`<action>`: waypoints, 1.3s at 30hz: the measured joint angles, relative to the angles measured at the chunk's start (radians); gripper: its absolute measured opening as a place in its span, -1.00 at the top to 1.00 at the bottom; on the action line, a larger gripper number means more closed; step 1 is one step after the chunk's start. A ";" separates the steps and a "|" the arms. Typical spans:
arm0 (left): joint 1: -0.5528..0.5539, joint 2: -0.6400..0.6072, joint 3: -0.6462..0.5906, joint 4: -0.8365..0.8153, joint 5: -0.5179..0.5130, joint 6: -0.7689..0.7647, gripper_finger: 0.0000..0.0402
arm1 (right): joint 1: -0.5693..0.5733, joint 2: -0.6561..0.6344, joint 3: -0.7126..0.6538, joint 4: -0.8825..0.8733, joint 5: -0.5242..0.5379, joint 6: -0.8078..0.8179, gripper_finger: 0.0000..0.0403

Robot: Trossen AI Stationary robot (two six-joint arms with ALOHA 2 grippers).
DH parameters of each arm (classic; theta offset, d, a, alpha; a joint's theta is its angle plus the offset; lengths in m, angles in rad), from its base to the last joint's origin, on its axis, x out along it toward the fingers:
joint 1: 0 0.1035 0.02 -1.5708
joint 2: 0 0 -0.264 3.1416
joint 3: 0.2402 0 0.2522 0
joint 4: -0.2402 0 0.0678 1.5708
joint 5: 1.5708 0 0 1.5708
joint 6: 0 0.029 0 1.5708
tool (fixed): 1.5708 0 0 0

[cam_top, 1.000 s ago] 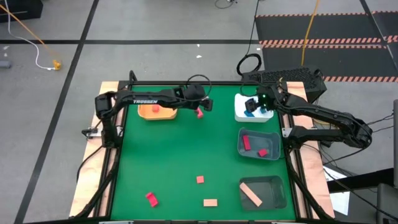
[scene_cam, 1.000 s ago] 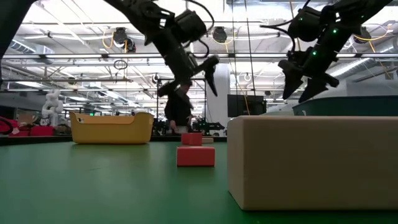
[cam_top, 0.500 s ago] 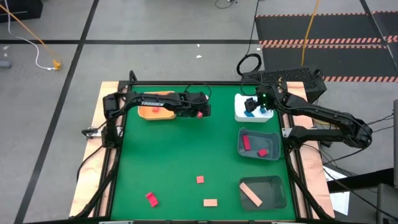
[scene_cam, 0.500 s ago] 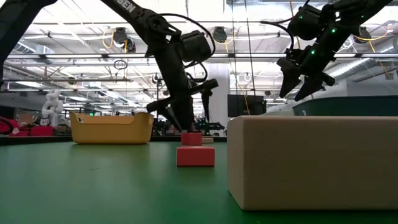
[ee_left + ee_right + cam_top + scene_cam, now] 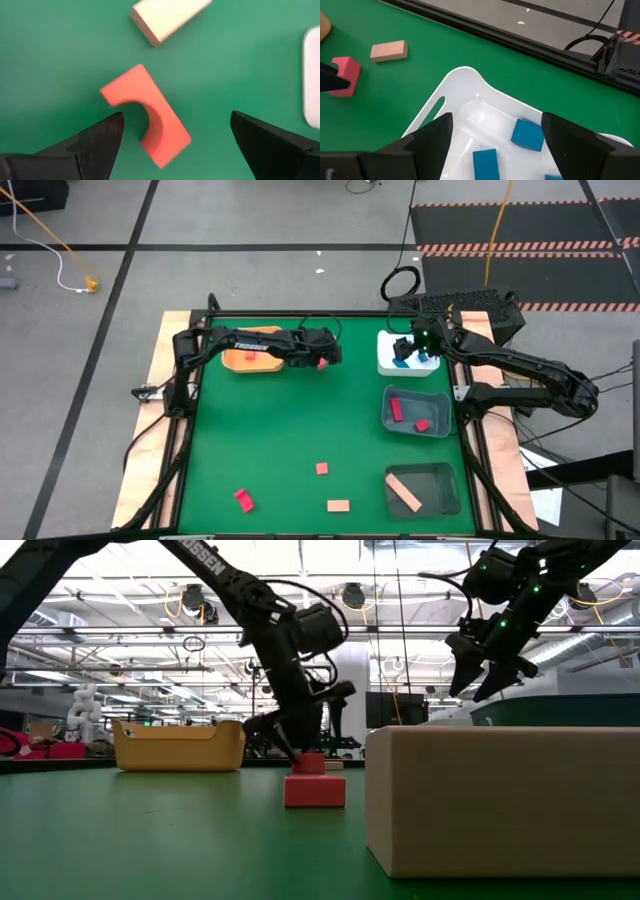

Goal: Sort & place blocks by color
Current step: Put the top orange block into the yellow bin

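I need to grab the block with my left gripper next by its thin middle at the cut-out (image 5: 322,364), to sort the red arched block into the orange tray (image 5: 247,361).
My left gripper (image 5: 322,357) (image 5: 176,119) is open and low over the table, right of the orange tray (image 5: 247,361). Its fingers stand on either side of a red block with an arched cut-out (image 5: 145,122) (image 5: 322,364), which lies flat on the green mat. A tan block (image 5: 167,17) lies just beyond it. My right gripper (image 5: 404,350) (image 5: 496,119) is open and hovers above the white tray (image 5: 455,95), which holds blue blocks (image 5: 527,134). Loose blocks near the front are two red ones (image 5: 322,468) (image 5: 244,500) and a tan one (image 5: 338,505).
One red block lies in the orange tray (image 5: 250,355). The upper grey tray (image 5: 440,425) holds two red blocks and the lower grey tray (image 5: 445,490) holds a tan bar. In the low view the tan block (image 5: 500,800) fills the foreground. The mat's middle is open.
My left gripper has come down from well above the table until its open fingers straddle the red block near the orange tray. The block has stayed in place.
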State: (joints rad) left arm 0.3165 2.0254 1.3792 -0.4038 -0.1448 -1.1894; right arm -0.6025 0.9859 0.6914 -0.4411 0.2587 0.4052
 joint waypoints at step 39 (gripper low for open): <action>0.020 -0.043 -0.002 0.050 0.264 0.294 0.72 | 0.000 0.000 0.000 0.012 0.001 -0.006 -0.45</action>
State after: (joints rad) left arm 0.3363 1.9821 1.3775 -0.3543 0.1191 -0.8958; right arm -0.6025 0.9859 0.6914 -0.4292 0.2598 0.3990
